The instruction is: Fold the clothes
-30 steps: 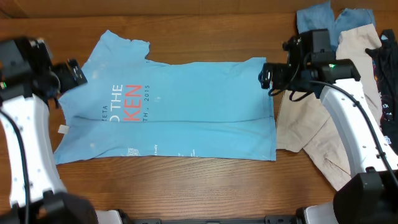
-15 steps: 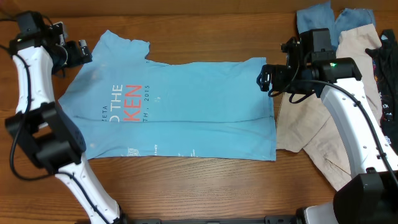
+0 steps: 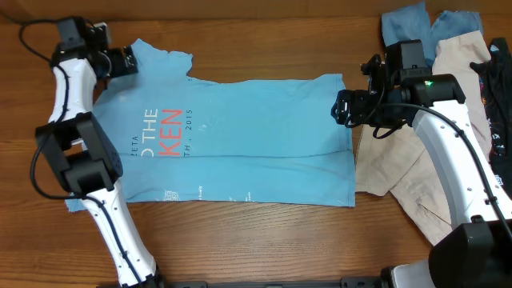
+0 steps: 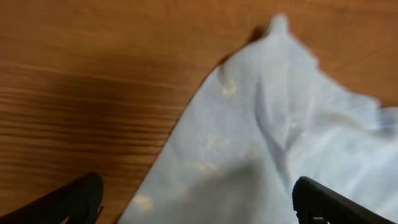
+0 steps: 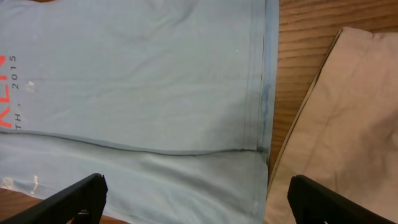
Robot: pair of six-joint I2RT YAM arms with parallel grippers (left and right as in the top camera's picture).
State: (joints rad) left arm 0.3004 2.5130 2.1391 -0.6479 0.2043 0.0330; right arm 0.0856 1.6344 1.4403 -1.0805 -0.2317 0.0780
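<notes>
The left gripper grabs the sky-blue T-shirt's left edge at the far shoulder next, to fold the T-shirt's far side over the near side.
The sky-blue T-shirt (image 3: 256, 128) lies flat across the middle of the table, its white and red lettering toward the left. My left gripper (image 3: 130, 61) is open and hovers over the shirt's far-left sleeve corner. In the left wrist view its jaws (image 4: 199, 205) straddle the sleeve cloth (image 4: 280, 124) without holding it. My right gripper (image 3: 342, 108) is open above the shirt's right hem. In the right wrist view its jaws (image 5: 199, 202) are spread over the hem (image 5: 137, 74), empty.
A beige garment (image 3: 448, 144) lies right of the shirt, touching its hem; it also shows in the right wrist view (image 5: 348, 124). Dusty-blue clothes (image 3: 408, 20) lie at the back right and a black one (image 3: 500, 80) at the far right edge. The wooden table (image 3: 240, 240) shows bare wood in front.
My left arm has swung from the shirt's left side up and rightward to the far sleeve corner. The right gripper has barely shifted. The shirt has not moved.
</notes>
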